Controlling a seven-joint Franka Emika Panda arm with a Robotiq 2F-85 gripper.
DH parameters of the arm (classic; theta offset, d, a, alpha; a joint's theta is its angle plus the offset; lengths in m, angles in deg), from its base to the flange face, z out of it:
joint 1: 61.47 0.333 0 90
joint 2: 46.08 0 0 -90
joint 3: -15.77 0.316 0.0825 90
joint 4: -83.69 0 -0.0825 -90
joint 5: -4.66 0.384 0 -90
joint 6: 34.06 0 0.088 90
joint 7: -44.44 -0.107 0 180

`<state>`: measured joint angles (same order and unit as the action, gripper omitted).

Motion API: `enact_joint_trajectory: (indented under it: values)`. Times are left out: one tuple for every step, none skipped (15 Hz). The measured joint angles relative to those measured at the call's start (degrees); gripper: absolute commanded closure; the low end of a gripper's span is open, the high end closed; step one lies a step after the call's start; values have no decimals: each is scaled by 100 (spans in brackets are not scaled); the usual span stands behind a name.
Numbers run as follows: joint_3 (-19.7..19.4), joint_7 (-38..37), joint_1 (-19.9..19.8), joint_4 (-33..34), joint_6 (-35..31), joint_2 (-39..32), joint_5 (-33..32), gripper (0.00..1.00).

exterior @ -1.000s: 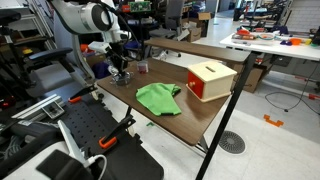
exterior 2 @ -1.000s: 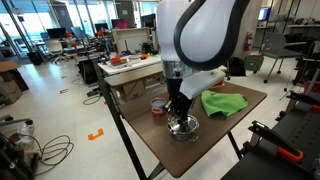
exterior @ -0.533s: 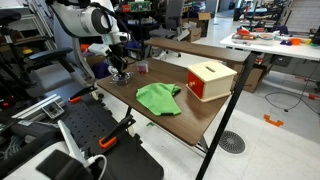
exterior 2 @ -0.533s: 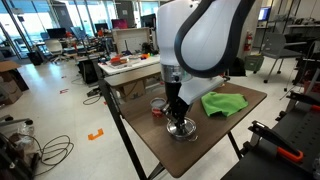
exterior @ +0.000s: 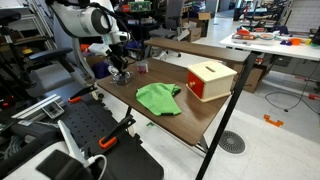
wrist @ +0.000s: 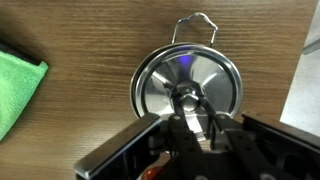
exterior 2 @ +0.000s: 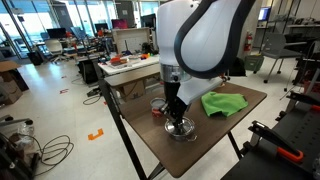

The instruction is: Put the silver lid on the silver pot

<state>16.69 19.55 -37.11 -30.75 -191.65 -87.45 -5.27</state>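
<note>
My gripper should open now: the lid is centred over the silver pot, inside the pot's visible rim, so the lid would settle on the pot.
In the wrist view the silver lid [wrist: 158,82] is a shiny round disc lying centred over the silver pot, of which only the rim and a wire handle [wrist: 196,18] show. My gripper [wrist: 190,102] is shut on the lid's small central knob. In both exterior views the gripper [exterior 2: 177,118] [exterior: 119,70] points straight down at the pot [exterior 2: 182,131] [exterior: 120,77] near the table's corner. I cannot tell whether the lid rests fully on the rim or hangs just above it.
A green cloth [exterior: 158,97] [exterior 2: 224,103] [wrist: 15,85] lies in the middle of the table. A red-and-tan box [exterior: 210,80] stands beyond it. A small dark reddish cup [exterior 2: 157,107] sits close beside the pot. The table's edges are near the pot.
</note>
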Motion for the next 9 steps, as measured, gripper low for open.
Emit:
enact_joint_trajectory:
  values:
    - [-9, 0, 1, 3, -1, 0, 2, 95]
    - [-18, 0, 2, 5, -1, 0, 4, 95]
    - [-30, 0, 2, 6, -1, 0, 4, 95]
    - [-41, 0, 2, 6, -1, 0, 4, 95]
    - [-52, 0, 2, 6, -1, 0, 4, 95]
    - [-61, 0, 2, 6, -1, 0, 4, 55]
    - [-68, 0, 2, 6, -1, 0, 4, 53]
    - [-73, 0, 2, 5, -1, 0, 4, 47]
    - [-76, 0, 2, 5, -1, -1, 4, 41]
